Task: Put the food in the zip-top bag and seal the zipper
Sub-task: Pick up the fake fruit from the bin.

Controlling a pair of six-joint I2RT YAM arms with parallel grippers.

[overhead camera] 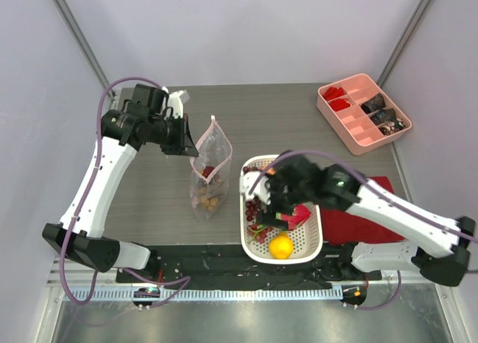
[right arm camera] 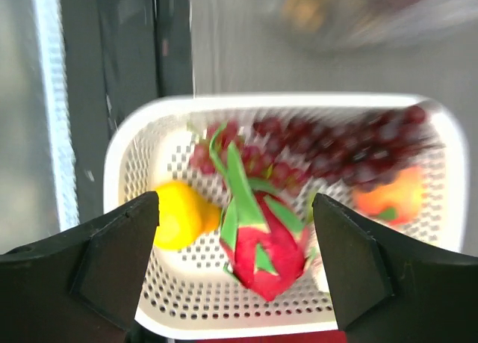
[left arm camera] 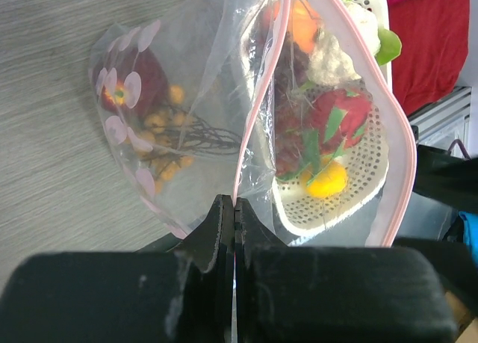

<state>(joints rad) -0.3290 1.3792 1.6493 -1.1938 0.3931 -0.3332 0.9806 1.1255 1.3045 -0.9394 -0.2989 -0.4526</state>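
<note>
The right gripper grabs the dragon fruit (right arm camera: 267, 246) by its green leaves next, which leaves the fruit's body free to enter the zip-top bag.
The zip-top bag (overhead camera: 210, 172) stands on the table, held up by its mouth edge. My left gripper (overhead camera: 187, 144) is shut on that edge, and in the left wrist view its closed tips (left arm camera: 234, 205) pinch the pink-lined mouth strip (left arm camera: 255, 104). A dark red fruit (left arm camera: 142, 80) and small orange berries (left arm camera: 160, 126) lie inside the bag. My right gripper (overhead camera: 278, 207) is open and empty over the white basket (overhead camera: 308, 247). In the right wrist view the open gripper (right arm camera: 235, 201) straddles the pink dragon fruit (right arm camera: 267, 246). The lemon (right arm camera: 176, 216), grapes (right arm camera: 336, 145) and orange (right arm camera: 388, 195) lie around it.
A pink divided tray (overhead camera: 351, 126) sits at the back right. A folded red cloth (overhead camera: 358, 222) lies right of the basket. The black front rail (overhead camera: 224, 257) runs along the table's near edge.
</note>
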